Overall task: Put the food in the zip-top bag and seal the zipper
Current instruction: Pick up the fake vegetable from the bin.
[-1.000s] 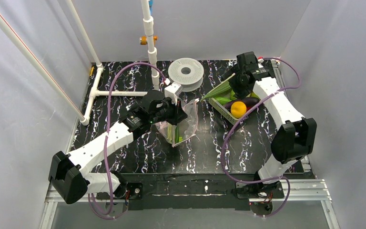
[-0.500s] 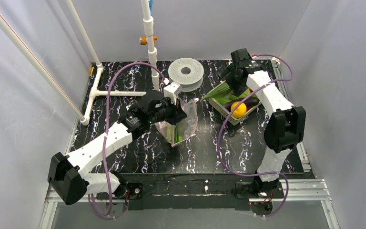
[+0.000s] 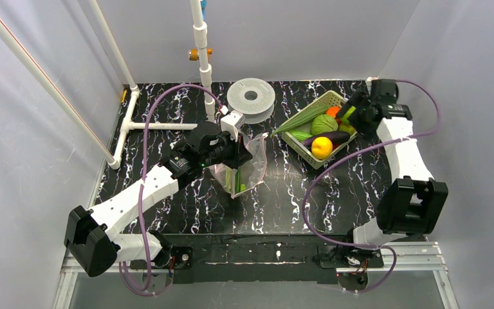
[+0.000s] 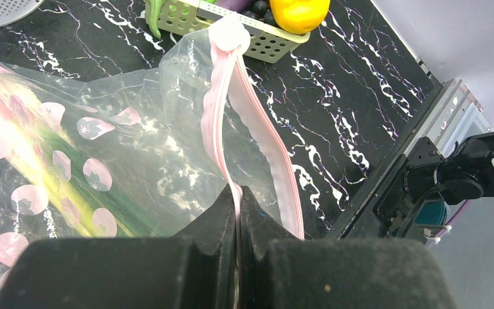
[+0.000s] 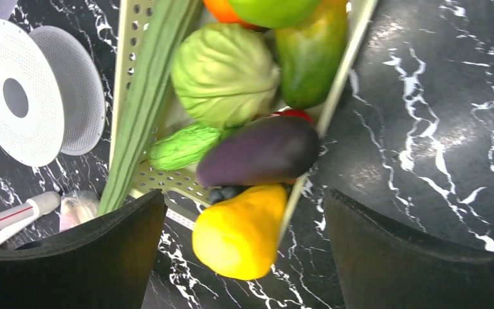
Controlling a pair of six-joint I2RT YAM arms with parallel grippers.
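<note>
My right gripper is to pick up the purple eggplant by its dark rounded end (image 3: 341, 137), away from the bag (image 3: 243, 166). The eggplant's other end then stays free to go into the bag's opening.
The clear zip-top bag (image 3: 243, 166) (image 4: 135, 141) stands mid-table with a green stalk (image 4: 71, 193) inside. My left gripper (image 3: 234, 145) (image 4: 238, 193) is shut on one side of its pink zipper (image 4: 257, 135), holding the mouth up and apart. In the yellow-green basket (image 3: 309, 155) (image 5: 157, 182) lies food: a long celery-like stalk (image 5: 145, 96), a pale green head (image 5: 224, 74), a purple eggplant (image 5: 257, 151), a yellow piece (image 5: 241, 235) and a small green piece (image 5: 183, 147). My right gripper (image 3: 352, 114) (image 5: 244, 199) hangs open just above the basket's right side, holding nothing.
A white spool (image 3: 251, 96) (image 5: 32, 90) lies behind the bag. A white pipe frame (image 3: 161, 125) stands at the back left. An orange ball (image 5: 225, 9), a bright green apple (image 5: 270, 8) and a green-yellow piece (image 5: 309, 51) also fill the basket. White walls enclose the table.
My right arm has swung from the basket's back over to its right side, with the gripper staying open. The left gripper and the bag have not moved.
</note>
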